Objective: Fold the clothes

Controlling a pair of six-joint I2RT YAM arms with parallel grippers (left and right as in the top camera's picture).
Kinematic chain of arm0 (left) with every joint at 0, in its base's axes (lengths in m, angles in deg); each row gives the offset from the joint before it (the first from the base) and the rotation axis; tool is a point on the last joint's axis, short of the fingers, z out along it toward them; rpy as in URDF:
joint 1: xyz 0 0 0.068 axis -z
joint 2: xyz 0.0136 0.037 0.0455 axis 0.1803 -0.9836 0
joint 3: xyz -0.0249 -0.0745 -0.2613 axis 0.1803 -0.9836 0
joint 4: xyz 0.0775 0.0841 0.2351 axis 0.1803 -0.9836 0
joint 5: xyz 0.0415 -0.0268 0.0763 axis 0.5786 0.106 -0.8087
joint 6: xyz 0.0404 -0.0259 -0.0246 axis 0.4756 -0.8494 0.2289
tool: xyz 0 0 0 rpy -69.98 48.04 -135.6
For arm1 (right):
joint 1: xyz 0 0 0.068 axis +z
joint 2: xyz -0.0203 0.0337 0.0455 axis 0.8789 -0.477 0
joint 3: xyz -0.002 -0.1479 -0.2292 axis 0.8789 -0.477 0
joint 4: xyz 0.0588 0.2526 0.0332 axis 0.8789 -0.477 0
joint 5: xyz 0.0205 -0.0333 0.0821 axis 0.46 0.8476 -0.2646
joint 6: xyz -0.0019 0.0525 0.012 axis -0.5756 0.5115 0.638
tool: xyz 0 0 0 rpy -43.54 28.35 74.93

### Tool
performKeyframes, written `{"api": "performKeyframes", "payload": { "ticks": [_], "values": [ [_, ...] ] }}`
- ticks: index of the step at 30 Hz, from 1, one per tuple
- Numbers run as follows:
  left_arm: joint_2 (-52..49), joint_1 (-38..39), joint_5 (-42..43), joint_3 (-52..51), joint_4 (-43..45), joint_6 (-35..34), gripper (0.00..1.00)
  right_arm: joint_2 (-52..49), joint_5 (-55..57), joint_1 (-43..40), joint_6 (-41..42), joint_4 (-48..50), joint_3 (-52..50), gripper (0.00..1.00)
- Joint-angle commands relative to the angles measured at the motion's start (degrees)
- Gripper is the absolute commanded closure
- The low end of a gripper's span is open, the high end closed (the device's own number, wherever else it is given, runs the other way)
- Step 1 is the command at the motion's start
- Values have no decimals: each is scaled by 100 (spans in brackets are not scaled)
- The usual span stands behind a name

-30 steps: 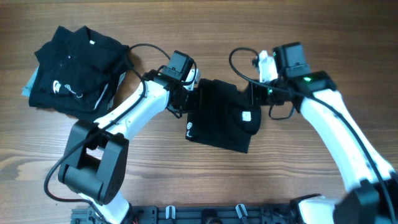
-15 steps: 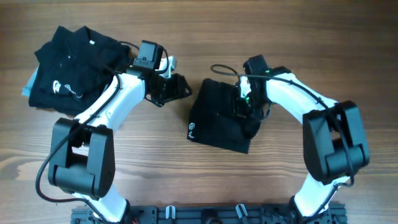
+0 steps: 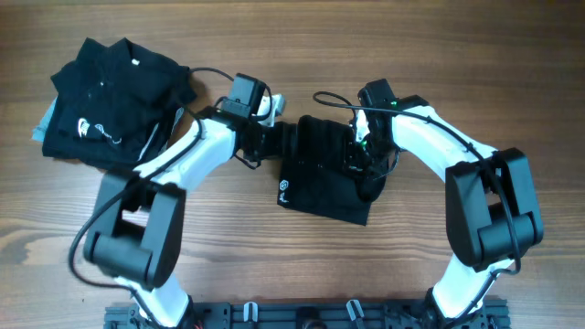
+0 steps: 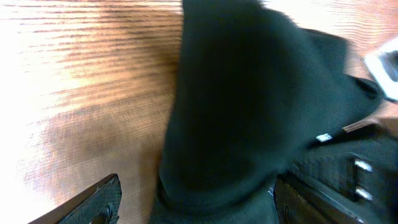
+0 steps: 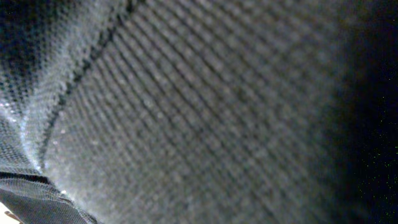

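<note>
My left gripper will next grab the folded black shirt [image 3: 320,183] by the bulging edge nearest the pile. Then it will lay the shirt there, still folded.
A folded black shirt [image 3: 320,183] with a small white logo lies at mid-table. My left gripper [image 3: 281,143] is at its upper left edge, jaws wide apart. In the left wrist view a bulge of the black shirt [image 4: 249,93] sits between the two dark fingers [image 4: 93,202] of my left gripper [image 4: 199,202], which do not squeeze it. My right gripper [image 3: 359,151] is pressed down on the shirt's upper right part. Black knit fabric [image 5: 186,112] fills the right wrist view and hides the fingers. Whether they pinch cloth does not show.
More black shirts [image 3: 114,100] lie in a loose pile at the back left, over something light blue [image 3: 40,130]. Cables loop from both wrists above the middle shirt. A black rail [image 3: 311,315] runs along the table's front edge.
The left gripper opened, swung out to the left, then came back to the shirt's left edge. The right gripper came down from above onto the shirt and has stayed there.
</note>
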Motion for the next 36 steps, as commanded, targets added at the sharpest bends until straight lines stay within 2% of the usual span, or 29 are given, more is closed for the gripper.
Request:
{"api": "performKeyframes", "payload": {
  "ticks": [1, 4, 7, 10, 12, 14, 18, 20, 22, 28, 31, 36],
  "values": [
    [-625, 2, 431, -133, 385, 164, 22, -308, 1075, -94, -7, -4, -136, 92],
    [-896, 22, 1473, -136, 743, 570, 26, -308, 1078, -94, -7, 7, -136, 92],
    [-1036, 166, 1569, -136, 798, 896, 33, -308, 1075, -94, -7, 31, -136, 92],
    [-1043, 299, 1572, -133, 804, 953, 50, -308, 1075, -94, -7, 61, -133, 92],
    [-1043, 341, 1572, -133, 804, 953, 66, -308, 1075, -94, -9, 66, -133, 92],
    [-1043, 339, 1681, -133, 826, 951, 96, -299, 1078, -94, -35, 46, -133, 92],
    [-955, 188, 2260, -79, 970, 951, 96, 76, 1097, -129, -44, -507, -7, 92],
    [-787, -92, 2592, 103, 916, 898, 96, 562, 1102, -210, -57, -815, 153, 90],
    [-540, -481, 2708, 358, 907, 566, 96, 1152, 1099, -304, -85, -999, 304, 88],
    [96, -2312, 2706, 1460, 914, -396, 96, 2538, 1034, -404, 125, -984, 468, 80],
    [107, -3171, 2706, 1980, 1027, -625, 96, 2625, 1027, -402, 138, -992, 468, 80],
    [107, -4459, 2520, 2208, 1255, -990, 96, 2583, 970, -402, 317, -984, 466, 80]
  ]
}}
